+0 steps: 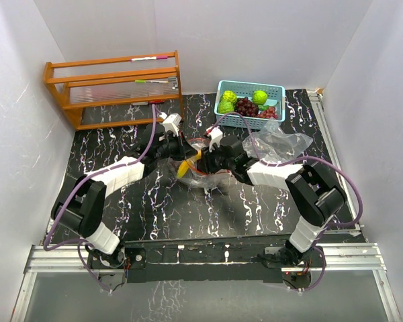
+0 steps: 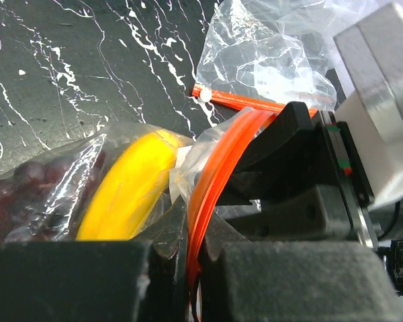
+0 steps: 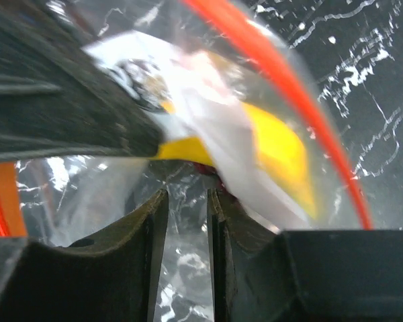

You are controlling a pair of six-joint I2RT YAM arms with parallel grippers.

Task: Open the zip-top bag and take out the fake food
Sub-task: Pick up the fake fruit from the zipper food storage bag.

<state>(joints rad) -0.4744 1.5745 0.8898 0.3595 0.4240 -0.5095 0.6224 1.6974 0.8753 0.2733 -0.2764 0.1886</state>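
My right gripper grabs the grapes' end nearest the bag's opening (image 2: 84, 169) next, to draw the dark grapes (image 2: 17, 191) out past the bag's orange rim.
The zip-top bag (image 1: 203, 177) lies mid-table with a yellow banana (image 1: 183, 168) and dark grapes (image 2: 17, 191) inside. My left gripper (image 2: 193, 231) is shut on the bag's orange zip rim (image 2: 218, 168), and the banana (image 2: 131, 184) sits just left of it. My right gripper (image 3: 187, 201) faces it from the other side of the bag mouth. Its jaws stand a narrow gap apart, with clear bag film showing in the gap. Above it, the banana (image 3: 275, 151) and the orange rim (image 3: 282, 80) show through the plastic. In the top view both grippers, left (image 1: 178, 149) and right (image 1: 211, 159), meet at the bag.
A light-blue basket (image 1: 248, 85) at the back right holds bumpy green balls (image 1: 260, 97) and purple grapes (image 1: 246, 107). A second, crumpled clear bag (image 1: 282, 142) lies in front of it. A wooden rack (image 1: 114, 87) stands at the back left.
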